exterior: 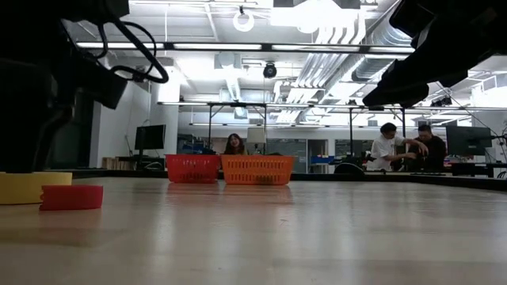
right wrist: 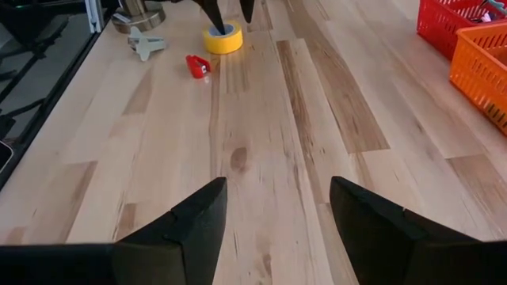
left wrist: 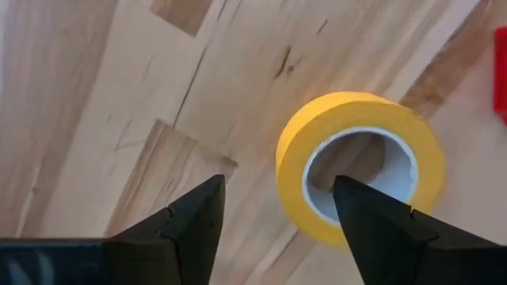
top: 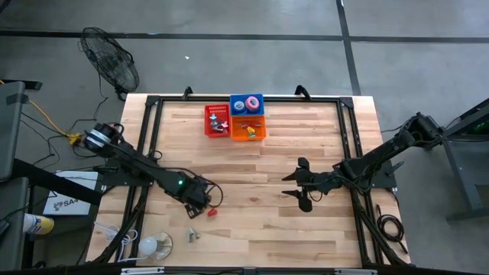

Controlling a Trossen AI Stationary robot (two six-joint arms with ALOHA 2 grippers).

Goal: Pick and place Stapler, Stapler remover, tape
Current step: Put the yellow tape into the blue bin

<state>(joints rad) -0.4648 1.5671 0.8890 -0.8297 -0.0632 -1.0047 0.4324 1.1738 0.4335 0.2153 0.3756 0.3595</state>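
Note:
I should close my left gripper, because one finger is at the roll's hole and one is outside the yellow rim point(left wrist: 293, 178). Closing now would hold the roll.
A yellow tape roll point(left wrist: 360, 119) lies flat on the table at the near left; it also shows in the right wrist view point(right wrist: 223, 39) and the low view point(exterior: 28, 188). My left gripper point(left wrist: 277, 184) is open right above it, pointing down, one finger point(left wrist: 372, 226) over the roll's hole and the other point(left wrist: 194, 222) outside the roll. A small red object point(top: 213, 211) lies on the table beside the roll. A small grey object point(top: 192, 234) lies nearer the front edge. My right gripper point(top: 302, 187) is open and empty over the table's middle right. My left gripper comes at the tape roll from above, one finger over the edge of the roll's hole point(left wrist: 329, 186). I cannot tell whether it touches the roll. The roll lies flat on the table.
A red basket point(top: 218, 121), an orange basket point(top: 249, 128) and a blue one point(top: 247, 103) holding tape rolls stand at the far middle edge. A round metal thing point(top: 157, 244) sits at the near left corner. Bare wood lies between the two arms.

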